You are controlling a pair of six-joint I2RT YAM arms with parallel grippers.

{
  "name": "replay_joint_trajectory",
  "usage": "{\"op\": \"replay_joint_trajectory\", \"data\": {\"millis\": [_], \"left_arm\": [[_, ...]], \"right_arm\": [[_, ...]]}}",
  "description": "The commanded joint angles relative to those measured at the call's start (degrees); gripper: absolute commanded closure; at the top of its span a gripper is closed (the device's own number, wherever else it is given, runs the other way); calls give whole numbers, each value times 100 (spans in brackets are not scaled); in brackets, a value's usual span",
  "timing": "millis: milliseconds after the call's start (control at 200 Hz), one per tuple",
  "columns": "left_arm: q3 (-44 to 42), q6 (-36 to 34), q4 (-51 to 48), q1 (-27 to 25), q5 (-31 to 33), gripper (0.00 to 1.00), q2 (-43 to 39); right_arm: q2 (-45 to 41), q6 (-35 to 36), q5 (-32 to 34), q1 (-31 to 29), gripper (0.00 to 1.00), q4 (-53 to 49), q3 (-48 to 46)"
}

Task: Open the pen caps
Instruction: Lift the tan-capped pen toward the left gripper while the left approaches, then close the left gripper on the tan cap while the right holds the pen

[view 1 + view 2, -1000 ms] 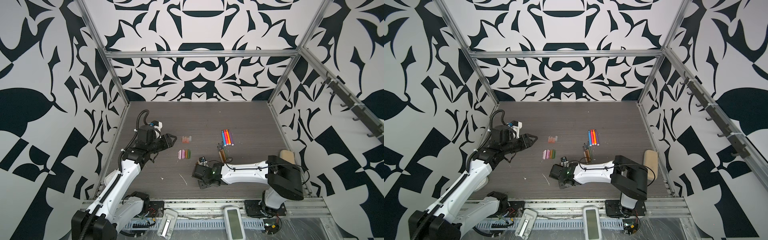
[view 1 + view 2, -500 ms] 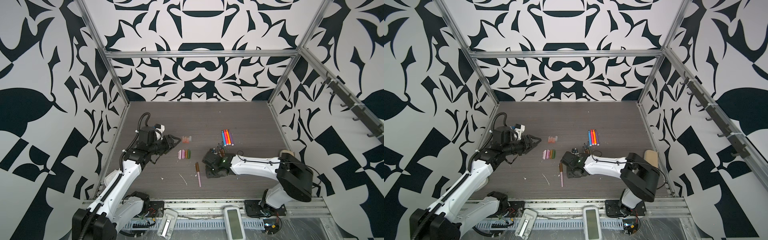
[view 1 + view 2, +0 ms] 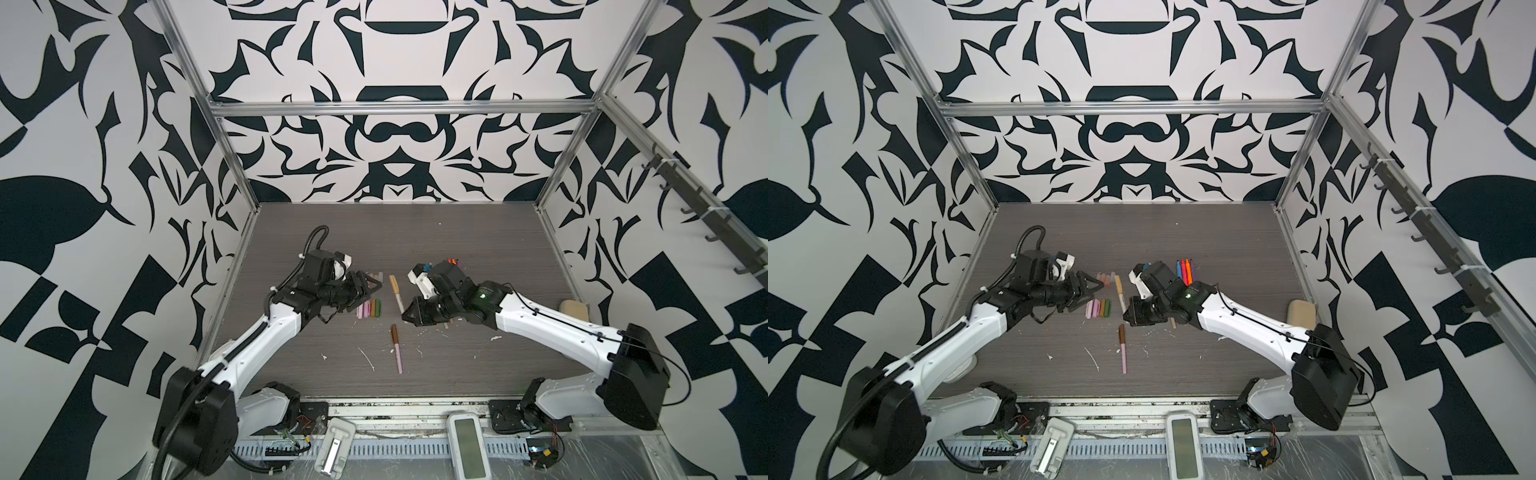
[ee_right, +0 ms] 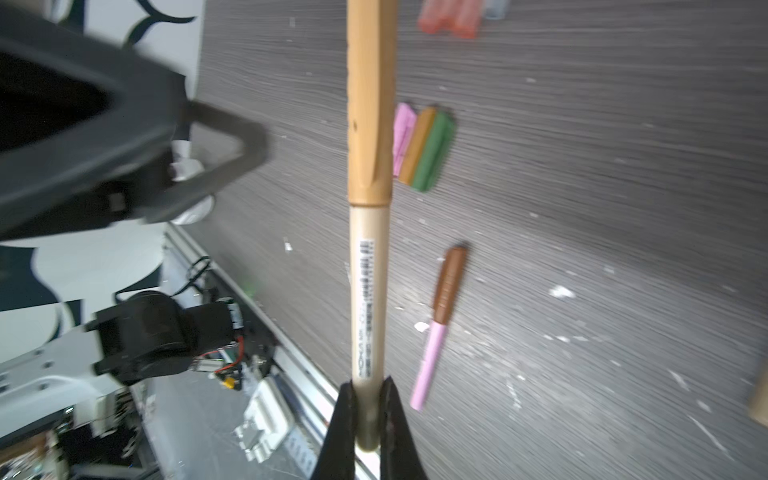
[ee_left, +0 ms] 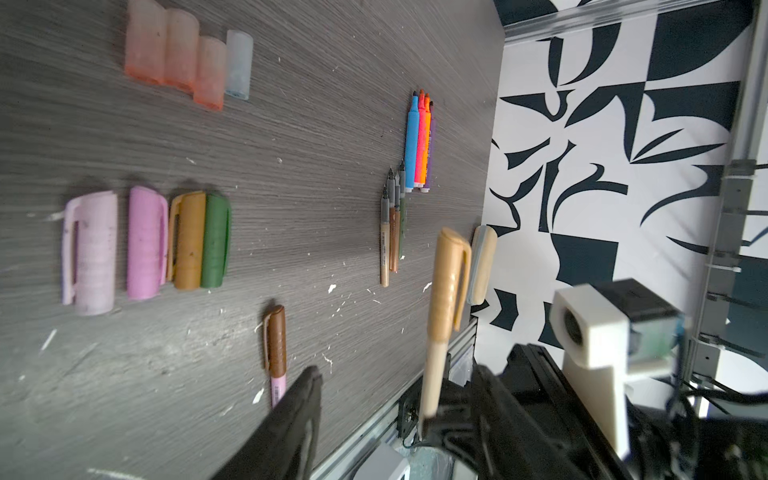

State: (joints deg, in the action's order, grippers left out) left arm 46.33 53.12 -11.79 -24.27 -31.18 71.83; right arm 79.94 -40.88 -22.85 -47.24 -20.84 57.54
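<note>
Next, my left gripper will grab the tan cap to open it, leaving the pen's body [image 3: 400,303] in my right gripper.
My right gripper [image 4: 368,411] is shut on the rear end of a tan pen [image 4: 368,291] and holds it above the table [image 3: 478,232]. The pen's tan cap [image 3: 393,283] is on and points at my left gripper [image 3: 374,286]. That gripper is open, close beside the cap and apart from it; both of its fingers [image 5: 291,424] show in the left wrist view. A pink pen with a brown cap [image 3: 397,349] [image 3: 1123,349] lies in front. Loose pen caps lie in two rows: pink, tan and green [image 3: 1099,308], and translucent ones [image 3: 1105,277]. Bright uncapped pens [image 3: 1185,270] lie behind the right arm.
Several slim uncapped pens [image 5: 392,224] lie next to the bright ones, mostly under my right arm in both top views. A tan block [image 3: 575,309] sits by the right wall. White flecks [image 3: 368,359] dot the front of the table.
My right gripper has swung from low near the table's front up and back, now with the tan pen in it. The left gripper has moved right toward it and spread wider.
</note>
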Motion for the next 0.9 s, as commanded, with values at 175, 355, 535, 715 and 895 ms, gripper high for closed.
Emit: {"op": "replay_joint_trajectory", "data": {"millis": [175, 355, 535, 715, 895], "left_arm": [[753, -504, 12, 5, -575, 45, 923], [885, -487, 124, -9, -794, 69, 1164], [824, -224, 407, -36, -749, 72, 1215], [736, 42, 582, -82, -444, 97, 970], [681, 117, 372, -209, 38, 100, 673]], "right_arm": [[280, -648, -364, -13, 100, 537, 431], [348, -656, -433, -4, 100, 606, 543], [392, -870, -880, 68, 100, 1122, 405], [305, -691, -1143, 268, 91, 965, 457], [358, 224, -262, 310, 72, -723, 1244]]}}
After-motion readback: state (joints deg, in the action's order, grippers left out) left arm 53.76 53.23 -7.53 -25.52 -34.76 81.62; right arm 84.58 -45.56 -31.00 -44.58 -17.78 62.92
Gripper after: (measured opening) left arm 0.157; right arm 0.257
